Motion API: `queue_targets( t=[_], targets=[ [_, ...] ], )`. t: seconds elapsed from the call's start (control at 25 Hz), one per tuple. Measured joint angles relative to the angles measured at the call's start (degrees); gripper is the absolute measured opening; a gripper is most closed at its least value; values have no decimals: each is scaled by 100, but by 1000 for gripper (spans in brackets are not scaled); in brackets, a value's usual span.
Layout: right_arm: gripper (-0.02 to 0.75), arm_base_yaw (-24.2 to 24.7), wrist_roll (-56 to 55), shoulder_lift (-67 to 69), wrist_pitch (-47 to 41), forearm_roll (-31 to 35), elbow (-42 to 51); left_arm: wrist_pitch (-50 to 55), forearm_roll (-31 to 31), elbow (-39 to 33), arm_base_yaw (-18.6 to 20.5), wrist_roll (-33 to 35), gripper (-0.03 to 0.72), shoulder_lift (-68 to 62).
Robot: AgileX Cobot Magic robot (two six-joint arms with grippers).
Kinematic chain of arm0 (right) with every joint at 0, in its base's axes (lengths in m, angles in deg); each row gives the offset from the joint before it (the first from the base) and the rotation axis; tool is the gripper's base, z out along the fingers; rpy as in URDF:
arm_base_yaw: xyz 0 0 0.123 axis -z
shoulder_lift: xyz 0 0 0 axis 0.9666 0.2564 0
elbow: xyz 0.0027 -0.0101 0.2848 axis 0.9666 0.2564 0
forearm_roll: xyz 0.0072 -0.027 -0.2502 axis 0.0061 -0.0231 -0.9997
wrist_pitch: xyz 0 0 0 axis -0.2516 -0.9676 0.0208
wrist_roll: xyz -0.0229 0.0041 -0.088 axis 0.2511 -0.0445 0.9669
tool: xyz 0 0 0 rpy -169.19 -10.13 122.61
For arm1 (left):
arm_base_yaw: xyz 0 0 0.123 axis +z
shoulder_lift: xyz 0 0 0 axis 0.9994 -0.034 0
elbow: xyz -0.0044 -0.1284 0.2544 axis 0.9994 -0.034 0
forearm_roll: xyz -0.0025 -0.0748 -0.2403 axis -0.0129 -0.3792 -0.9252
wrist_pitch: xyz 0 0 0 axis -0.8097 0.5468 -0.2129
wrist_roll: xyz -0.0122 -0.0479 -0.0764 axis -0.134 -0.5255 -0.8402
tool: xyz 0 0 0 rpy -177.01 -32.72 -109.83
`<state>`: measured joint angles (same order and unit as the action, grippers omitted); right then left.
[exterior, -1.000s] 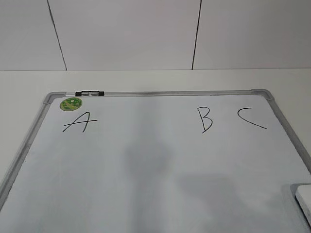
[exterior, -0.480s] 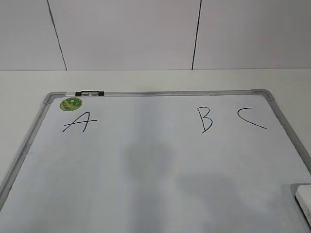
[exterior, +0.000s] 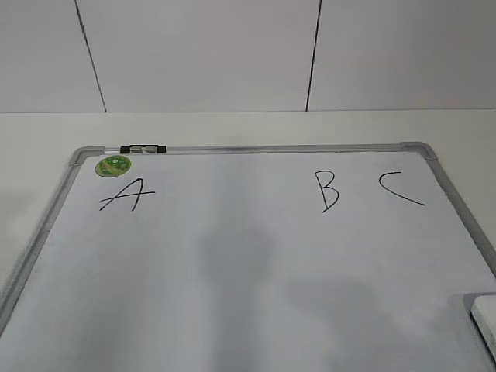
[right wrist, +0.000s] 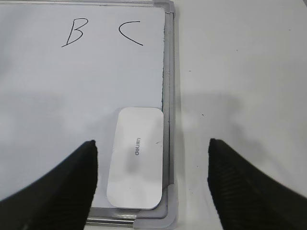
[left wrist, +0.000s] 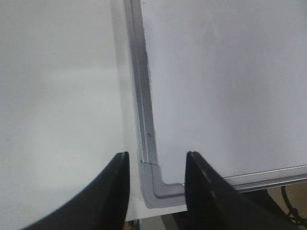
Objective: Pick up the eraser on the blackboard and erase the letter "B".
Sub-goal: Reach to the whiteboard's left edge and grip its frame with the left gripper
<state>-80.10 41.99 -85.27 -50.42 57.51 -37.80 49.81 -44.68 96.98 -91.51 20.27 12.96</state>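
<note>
The left gripper should next steady the board while the "B" is erased, so it should grab the silver frame by its side bar beside the "A".
The blackboard is a white board with a silver-grey frame lying flat on the table. The letter "B" stands between an "A" and a "C"; it also shows in the right wrist view. The white eraser lies flat in the board's near right corner, against the frame; only its corner shows in the exterior view. My right gripper is open wide above the eraser, apart from it. My left gripper is open and empty above the board's near left corner.
A round green sticker and a small black-and-silver clip sit at the board's far left. Bare white table lies right of the board and also left of it. A white panelled wall stands behind.
The eraser's visible corner at the lower right of the exterior view has not moved. The board and letters have not moved.
</note>
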Motion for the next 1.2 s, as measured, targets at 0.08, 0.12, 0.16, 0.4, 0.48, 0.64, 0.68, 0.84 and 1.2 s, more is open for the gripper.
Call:
queue_targets(
  t=[0.08,0.12,0.16,0.4,0.48,0.64,0.68,0.84,1.2],
  targets=[
    [553,0,0,0,0,0,0,-42,-105,228,0,-11,286,-533],
    [553,0,0,0,0,0,0,-58,-126,326,0,-20,282,-754],
    [553,0,0,0,0,0,0,-81,-129,442,0,-20,279,-1012],
    [553,0,0,0,0,-4,0,-276,-129,1127,0,-20,275,-2425],
    [553,0,0,0,0,-4,0,-426,-129,1354,0,-20,275,-2873],
    [552,0,0,0,0,-13,0,-549,13,1811,0,-20,275,-3638],
    [552,0,0,0,0,-13,0,-552,83,1918,0,-20,275,-3791],
    [552,0,0,0,0,6,0,-597,260,2379,0,-20,272,-4461],
    [552,0,0,0,0,227,0,-754,283,2924,-137,-20,267,-5632]
  ],
)
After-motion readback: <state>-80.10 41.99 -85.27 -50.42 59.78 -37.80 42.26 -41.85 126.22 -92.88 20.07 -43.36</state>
